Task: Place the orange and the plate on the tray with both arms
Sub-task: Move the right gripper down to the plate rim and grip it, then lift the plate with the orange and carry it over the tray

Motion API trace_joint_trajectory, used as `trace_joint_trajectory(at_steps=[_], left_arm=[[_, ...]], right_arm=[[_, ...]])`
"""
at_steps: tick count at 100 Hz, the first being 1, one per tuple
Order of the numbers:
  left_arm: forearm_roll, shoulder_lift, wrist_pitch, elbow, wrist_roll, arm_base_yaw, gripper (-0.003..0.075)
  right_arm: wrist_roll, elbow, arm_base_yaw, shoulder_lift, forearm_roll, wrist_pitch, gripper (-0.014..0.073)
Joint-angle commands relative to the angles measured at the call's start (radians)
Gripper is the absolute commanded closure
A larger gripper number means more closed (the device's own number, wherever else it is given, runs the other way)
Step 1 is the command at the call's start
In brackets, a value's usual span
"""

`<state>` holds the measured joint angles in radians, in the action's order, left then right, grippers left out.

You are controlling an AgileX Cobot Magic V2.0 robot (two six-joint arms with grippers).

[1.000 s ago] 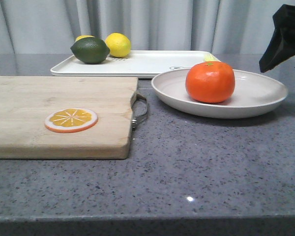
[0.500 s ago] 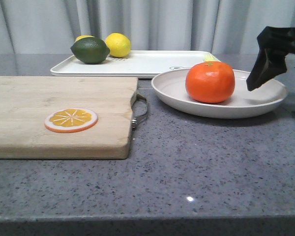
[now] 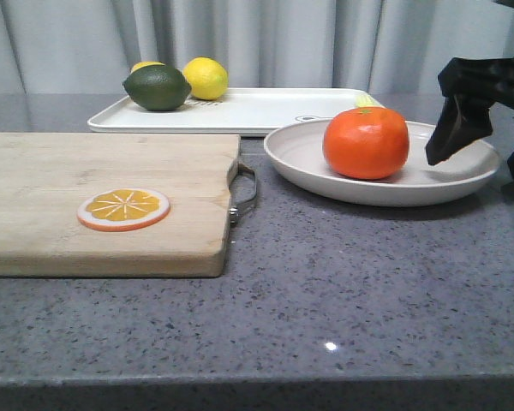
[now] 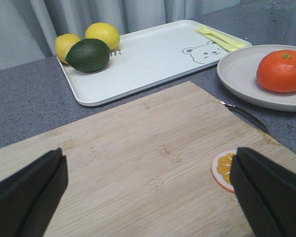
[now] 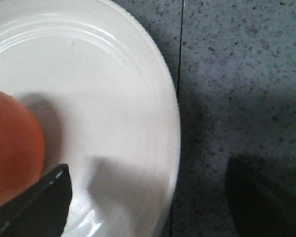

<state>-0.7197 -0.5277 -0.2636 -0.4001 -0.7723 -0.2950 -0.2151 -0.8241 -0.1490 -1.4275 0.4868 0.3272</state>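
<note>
My right gripper should close on the plate (image 3: 300, 167) now. Its fingers are on both sides of the plate's rim next to the orange, so they would hold the plate.
The orange (image 3: 366, 143) sits in the beige plate (image 3: 300, 167) on the grey counter, just in front of the white tray (image 3: 257, 111). My right gripper (image 3: 488, 150) is open and straddles the plate's right rim, one finger (image 3: 458, 128) inside the plate near the orange, the other outside. The right wrist view shows the rim (image 5: 167, 123) between the fingers and the orange (image 5: 12, 153) beside one finger (image 5: 37, 205). My left gripper (image 4: 148, 197) is open and empty above the cutting board; it sees the orange (image 4: 281, 71), plate (image 4: 237, 74) and tray (image 4: 148, 59).
A wooden cutting board (image 3: 103, 197) with an orange slice disc (image 3: 124, 209) fills the left. An avocado (image 3: 158, 87) and two lemons (image 3: 206, 77) sit at the tray's far left end; a yellow fork (image 4: 219, 38) lies at its right end.
My right gripper has come down and to the left from the upper right, and now stands around the plate's right rim. Orange and plate have not moved.
</note>
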Motion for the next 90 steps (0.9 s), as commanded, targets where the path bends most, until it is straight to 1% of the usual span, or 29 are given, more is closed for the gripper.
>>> trace_joint_trajectory(at_steps=[1,3,9,10,22,35,43,45,51,72,90], left_arm=[[-0.013,0.000,0.060,-0.027,0.007,0.005,0.0079],[-0.013,0.000,0.060,-0.027,0.007,0.005,0.0079],[-0.013,0.000,0.060,-0.027,0.007,0.005,0.0079],[-0.013,0.000,0.060,-0.027,0.007,0.005,0.0079],[-0.013,0.000,0.060,-0.027,0.007,0.005,0.0079],[-0.013,0.000,0.060,-0.027,0.007,0.005,0.0079],[-0.013,0.000,0.060,-0.027,0.007,0.005,0.0079],[-0.013,0.000,0.060,-0.027,0.007,0.005,0.0079],[-0.013,0.000,0.060,-0.027,0.007,0.005,0.0079],[-0.013,0.000,0.060,-0.027,0.007,0.005,0.0079],[-0.013,0.000,0.060,-0.027,0.007,0.005,0.0079]], right_arm=[[-0.005,-0.027,-0.001,0.025,0.016,-0.035,0.0090],[-0.004,-0.027,-0.001,0.025,0.016,-0.034,0.0109],[-0.004,-0.027,-0.001,0.025,0.016,-0.034,0.0217],[-0.004,-0.027,-0.001,0.025,0.016,-0.034,0.0217],[-0.004,-0.027,-0.001,0.025,0.016,-0.038,0.0405],[-0.004,-0.027,-0.001,0.025,0.025,-0.042,0.0572],[-0.004,-0.027,-0.001,0.026,0.033,-0.042,0.0657],[-0.004,-0.027,-0.001,0.026,0.034,-0.042,0.0669],[-0.004,-0.027,-0.001,0.030,0.047,-0.042,0.0652],[-0.004,-0.038,-0.001,0.083,0.107,-0.038,0.0653],[-0.004,-0.167,-0.001,0.080,0.109,0.053,0.0653]])
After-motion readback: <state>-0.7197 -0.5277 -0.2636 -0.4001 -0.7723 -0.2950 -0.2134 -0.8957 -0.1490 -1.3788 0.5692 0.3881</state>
